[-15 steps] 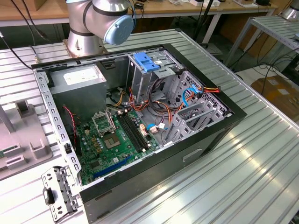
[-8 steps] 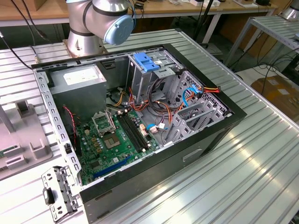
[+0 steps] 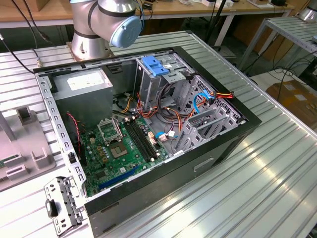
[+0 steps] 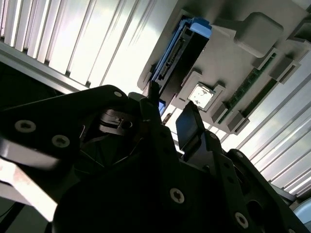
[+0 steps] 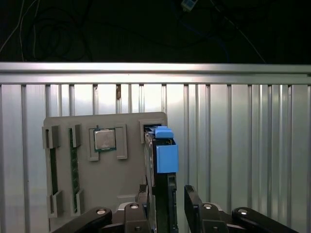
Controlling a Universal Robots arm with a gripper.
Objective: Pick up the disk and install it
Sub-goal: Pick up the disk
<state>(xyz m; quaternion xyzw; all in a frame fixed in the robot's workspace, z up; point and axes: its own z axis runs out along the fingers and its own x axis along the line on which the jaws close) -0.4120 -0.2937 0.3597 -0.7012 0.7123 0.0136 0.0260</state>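
My gripper is going to grab the disk next by its flat sides above the slot, because the holder's slot (image 5: 151, 123) encloses the disk's lower edge.
The disk (image 5: 163, 158) stands on edge in a slot of a grey holder (image 5: 129, 179), its light-blue side rail facing the camera in the first wrist view. In the second wrist view the disk (image 4: 176, 53) shows as a dark slab with a blue rail at its end. My gripper (image 5: 166, 203) is open, with one finger on each side of the disk's near end. A small gap shows between one fingertip (image 5: 191, 196) and the disk. In the second wrist view the gripper (image 4: 170, 114) sits just short of the holder.
The open computer case (image 3: 233, 144) lies on the ribbed metal table, with the motherboard (image 3: 124, 146), a grey power-supply box (image 3: 84, 84) and a metal cage topped by a blue bracket (image 3: 155, 66). The holder (image 3: 20, 148) also carries a processor chip (image 5: 104, 140) and memory sticks (image 5: 74, 167).
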